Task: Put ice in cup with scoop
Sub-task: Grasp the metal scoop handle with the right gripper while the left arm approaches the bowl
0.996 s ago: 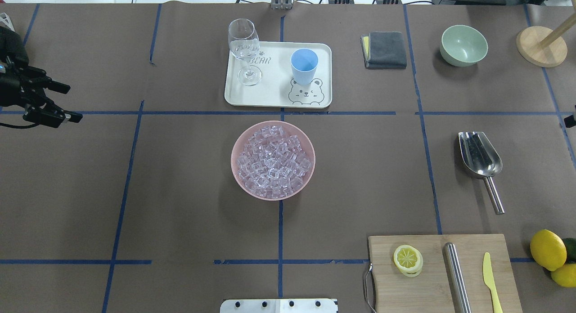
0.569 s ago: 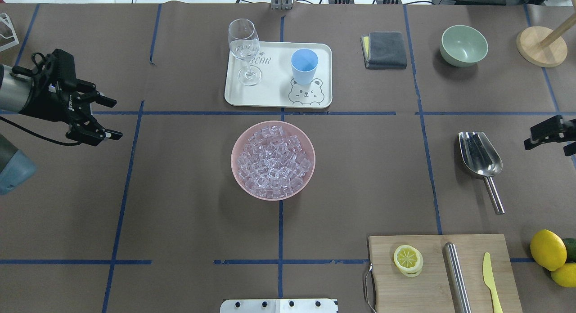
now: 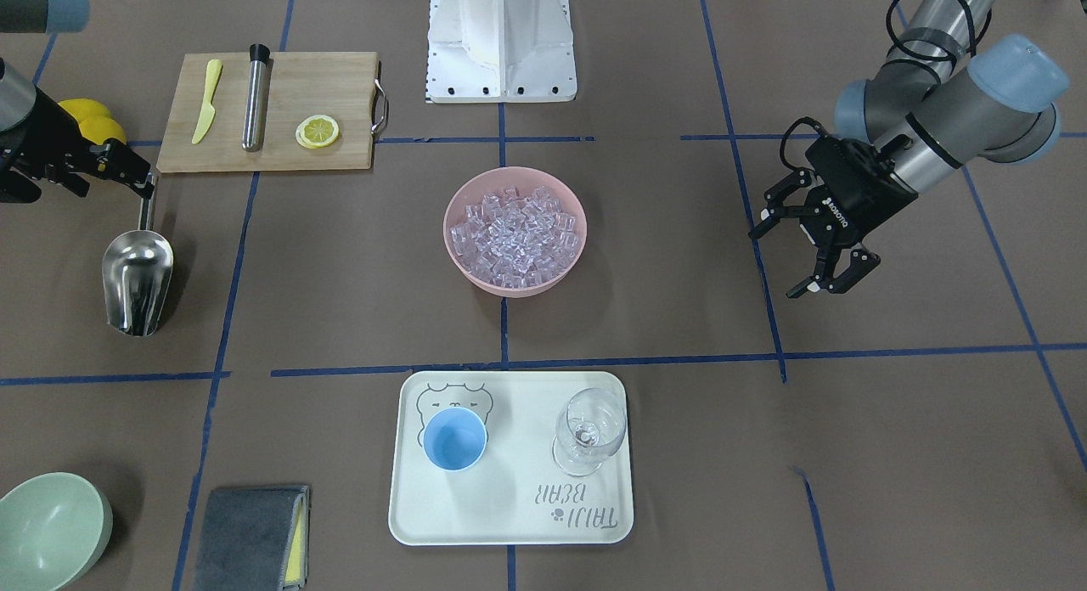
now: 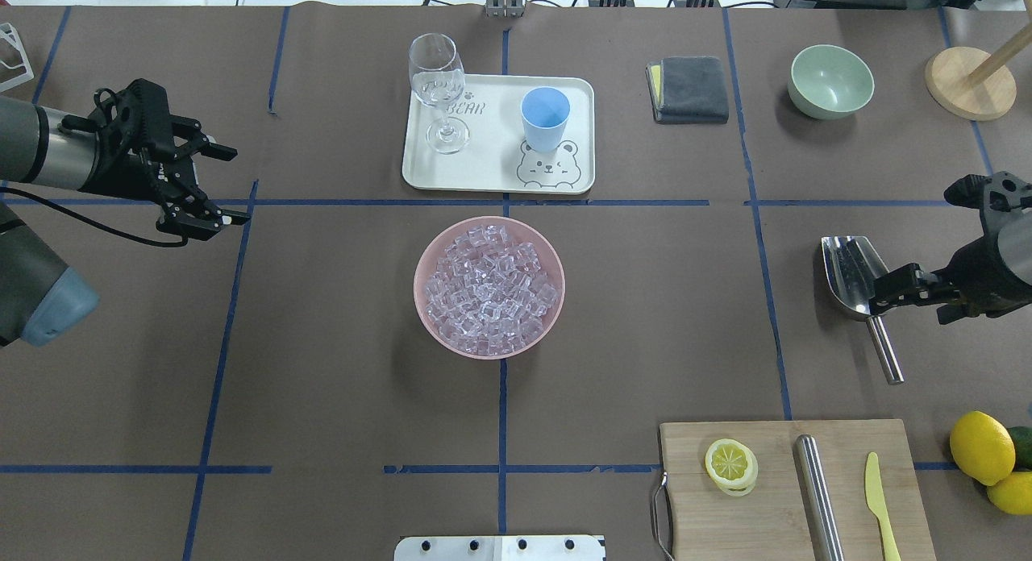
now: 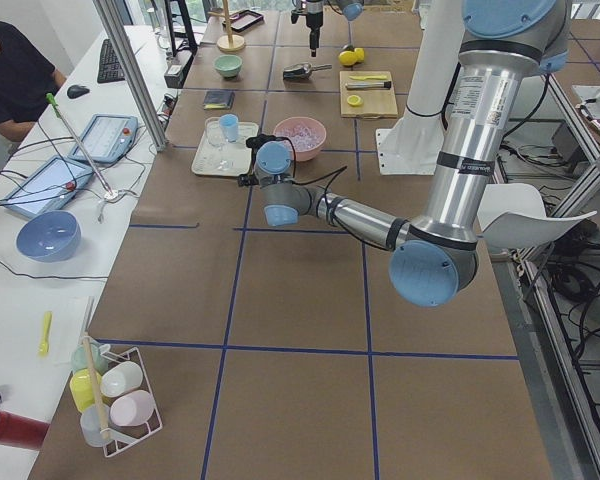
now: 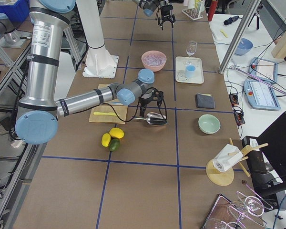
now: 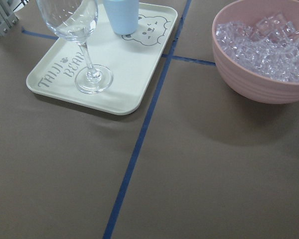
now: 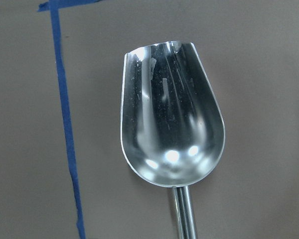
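My right gripper should grab the silver scoop next by its rod handle (image 3: 146, 213). Then it can scoop ice into the cup (image 3: 454, 437).
The ice (image 4: 488, 287) is heaped in a pink bowl (image 4: 424, 259) at the table's middle. The light-blue cup (image 4: 545, 118) stands upright on a cream tray (image 4: 484, 170) behind the bowl. The silver scoop (image 4: 848, 263) lies flat on the right, trough away from the robot, and fills the right wrist view (image 8: 169, 129). My right gripper (image 4: 880, 295) hovers over the joint of trough and handle, open and holding nothing. My left gripper (image 4: 226, 184) is open and empty above the table, left of the bowl and tray.
A wine glass (image 4: 437, 93) stands on the tray beside the cup. A grey cloth (image 4: 692, 89), a green bowl (image 4: 830, 81) and a wooden stand (image 4: 970, 83) sit at the back right. A cutting board (image 4: 794, 488) with lemon slice, steel cylinder and knife, and lemons (image 4: 982, 448), lie near right.
My right arm has come in from the right edge to above the scoop's handle joint. My left gripper has moved from the left edge inward toward the tray.
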`<state>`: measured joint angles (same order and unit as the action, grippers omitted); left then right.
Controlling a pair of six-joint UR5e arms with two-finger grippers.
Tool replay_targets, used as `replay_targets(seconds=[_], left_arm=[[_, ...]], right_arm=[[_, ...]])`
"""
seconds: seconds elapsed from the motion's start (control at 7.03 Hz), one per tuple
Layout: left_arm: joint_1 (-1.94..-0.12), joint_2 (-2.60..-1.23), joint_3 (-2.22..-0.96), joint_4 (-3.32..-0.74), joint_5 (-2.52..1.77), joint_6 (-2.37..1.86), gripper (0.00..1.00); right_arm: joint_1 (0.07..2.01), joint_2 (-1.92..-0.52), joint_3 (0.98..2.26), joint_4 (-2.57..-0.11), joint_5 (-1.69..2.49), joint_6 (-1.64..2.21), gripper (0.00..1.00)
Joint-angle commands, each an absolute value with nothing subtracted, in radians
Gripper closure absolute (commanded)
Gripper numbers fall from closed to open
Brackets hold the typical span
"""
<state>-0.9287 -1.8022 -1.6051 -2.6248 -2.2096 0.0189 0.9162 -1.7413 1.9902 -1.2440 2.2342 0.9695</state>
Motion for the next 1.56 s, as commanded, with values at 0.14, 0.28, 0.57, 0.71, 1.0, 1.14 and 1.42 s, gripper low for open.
replay_targets(seconds=[0.14, 0.28, 0.57, 0.71, 1.0, 1.14, 1.42], left_arm=[[-0.913, -1.807, -1.606, -2.625, -2.194, 0.018, 0.0], [-0.913, -1.796, -1.608, -2.631, -2.192, 0.02, 0.0], [-0.913, -1.793, -1.623, -2.634, -2.192, 0.017, 0.0], [-0.913, -1.793, -1.621, -2.635, -2.192, 0.014, 0.0], [-0.913, -1.793, -1.621, -2.635, -2.203, 0.008, 0.0], [-0.911, -1.793, -1.618, -2.635, -2.206, 0.006, 0.0], [-0.911, -1.793, -1.617, -2.637, -2.207, 0.006, 0.0]], right_arm=[[0.868, -1.738, 1.922, -1.233, 2.214, 0.976, 0.0], [0.845, -1.73, 1.916, -1.233, 2.206, 0.979, 0.0], [0.812, -1.721, 1.899, -1.235, 2.188, 0.979, 0.0], [0.799, -1.72, 1.885, -1.235, 2.186, 0.979, 0.0], [0.79, -1.717, 1.878, -1.235, 2.186, 0.979, 0.15], [0.79, -1.717, 1.873, -1.235, 2.187, 0.979, 0.16], [0.788, -1.717, 1.871, -1.235, 2.19, 0.979, 0.42]])
